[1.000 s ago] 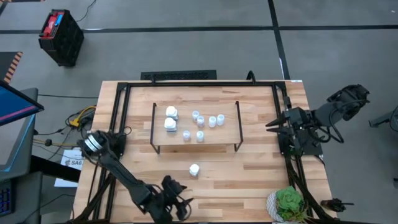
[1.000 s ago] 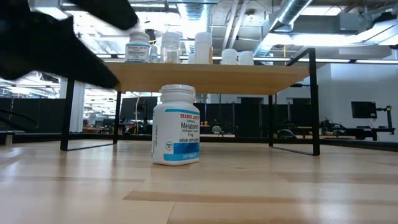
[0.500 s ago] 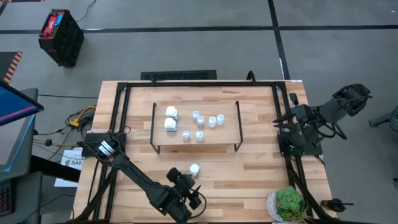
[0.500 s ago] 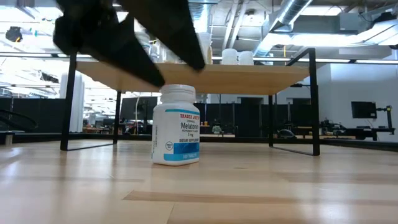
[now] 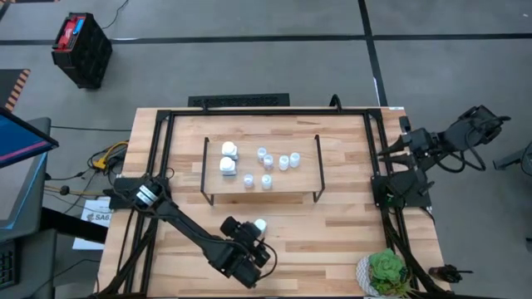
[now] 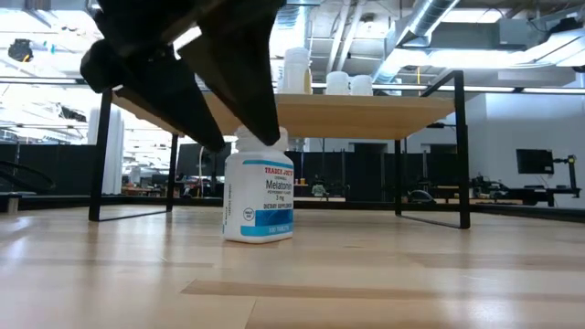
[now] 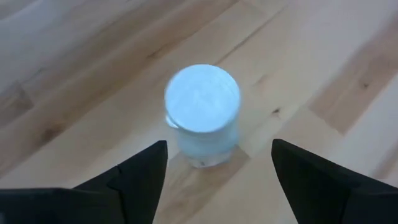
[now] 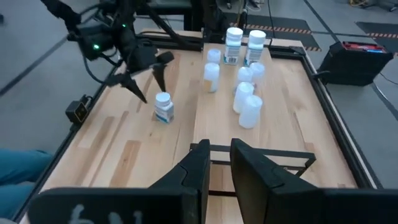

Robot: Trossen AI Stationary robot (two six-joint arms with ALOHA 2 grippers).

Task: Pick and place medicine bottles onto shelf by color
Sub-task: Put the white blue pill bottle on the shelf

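Note:
I will next pick up the white bottle by its capped top (image 5: 259,224) (image 7: 202,96) with my left gripper. Then it can go on the shelf with its kind.
A white medicine bottle (image 5: 260,224) with a blue-and-white label (image 6: 259,187) stands upright on its base on the tabletop, in front of the shelf (image 5: 291,187). My left gripper (image 7: 219,143) is open and slants down at it from the near side. Its fingers are still just short of the cap (image 7: 202,99). On the shelf stand two white bottles (image 5: 228,158) and several smaller pale ones (image 5: 274,162). My right gripper (image 8: 219,149) hangs just inside the table's right edge (image 5: 407,143), its fingers a narrow gap apart with nothing between them.
A green potted plant (image 5: 384,272) sits at the table's near right corner. Black frame rails (image 5: 162,166) run along the table's sides. The shelf's thin black legs (image 6: 462,151) stand just behind the lone bottle. Bare wood lies to the bottle's right.
My left gripper has swung from the table's near edge toward the far edge, up to the lone white bottle, and tipped further downward. It has stayed open. My right arm has drawn back toward the table's right edge. The bottle has not moved.

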